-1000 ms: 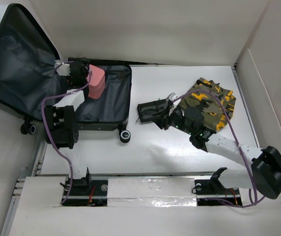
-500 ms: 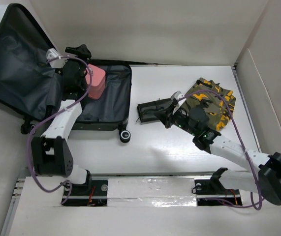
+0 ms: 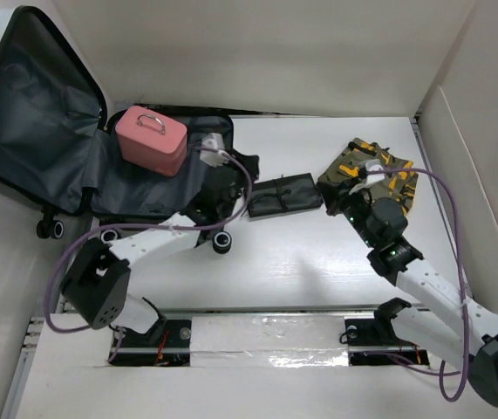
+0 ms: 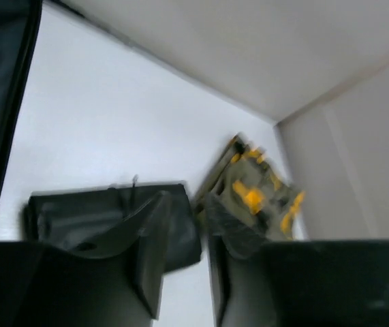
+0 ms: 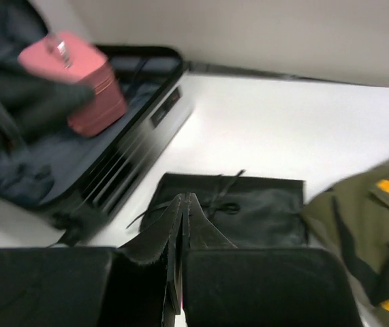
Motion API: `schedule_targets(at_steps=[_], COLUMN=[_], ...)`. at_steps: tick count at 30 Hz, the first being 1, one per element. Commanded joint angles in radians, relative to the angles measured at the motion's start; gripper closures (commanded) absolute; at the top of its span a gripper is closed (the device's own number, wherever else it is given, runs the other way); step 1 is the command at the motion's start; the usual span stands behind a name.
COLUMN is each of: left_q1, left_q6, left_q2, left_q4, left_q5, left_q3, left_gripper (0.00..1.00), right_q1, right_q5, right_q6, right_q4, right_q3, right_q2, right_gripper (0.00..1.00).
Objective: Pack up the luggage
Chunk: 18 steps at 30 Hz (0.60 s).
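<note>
The right gripper is shut short of the black pouch, so the pouch would stay on the tabletop if the robot lifted that gripper now.
The luggage lies open at the left, its lid tilted up and its dark lining showing. A pink case stands in its base half. A black drawstring pouch rests on the table right of the luggage. My left gripper hovers at the pouch's left end, its jaws a narrow gap apart with nothing between them. My right gripper is shut and empty at the pouch's right end. The right wrist view shows the pouch just ahead of it.
A camouflage garment with orange patches lies crumpled at the right, beside the right gripper. A luggage wheel sticks out onto the table by the left forearm. White walls close in the back and the right side.
The left gripper let go of the pink case, swung right out of the luggage to the pouch and narrowed its jaws. The right gripper shut and drew back right off the pouch.
</note>
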Motion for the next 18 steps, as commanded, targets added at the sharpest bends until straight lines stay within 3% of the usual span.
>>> schedule_targets(at_steps=[1, 2, 3, 5, 8, 11, 14, 18], left_q1=[-0.100, -0.135, -0.193, -0.209, -0.209, -0.209, -0.209, -0.209], left_q6=[-0.017, -0.015, -0.017, -0.057, -0.101, -0.042, 0.102, 0.326], left_q2=[0.071, 0.096, 0.147, 0.204, 0.304, 0.419, 0.536, 0.590], left_q4=[-0.102, -0.146, -0.167, -0.235, -0.256, -0.347, -0.423, -0.421], left_q5=[-0.149, -0.191, -0.279, -0.306, -0.234, -0.214, -0.160, -0.064], left_q3=[0.057, 0.092, 0.111, 0.176, 0.226, 0.351, 0.483, 0.528], left_gripper=[0.75, 0.68, 0.54, 0.48, 0.45, 0.43, 0.44, 0.50], right_q1=[-0.052, -0.052, -0.067, -0.092, -0.106, -0.131, -0.157, -0.193], right_q5=[0.117, 0.125, 0.143, 0.145, 0.129, 0.111, 0.065, 0.033], right_q6=[0.040, 0.043, 0.044, 0.052, 0.064, 0.076, 0.089, 0.098], right_q4=[-0.022, -0.025, -0.033, -0.048, -0.054, -0.053, -0.053, -0.053], right_q3=[-0.021, -0.029, -0.032, -0.041, -0.049, -0.053, -0.052, -0.056], right_q2=[-0.061, -0.095, -0.112, -0.144, -0.181, -0.183, -0.172, -0.190], right_gripper=[0.99, 0.98, 0.96, 0.91, 0.85, 0.80, 0.79, 0.79])
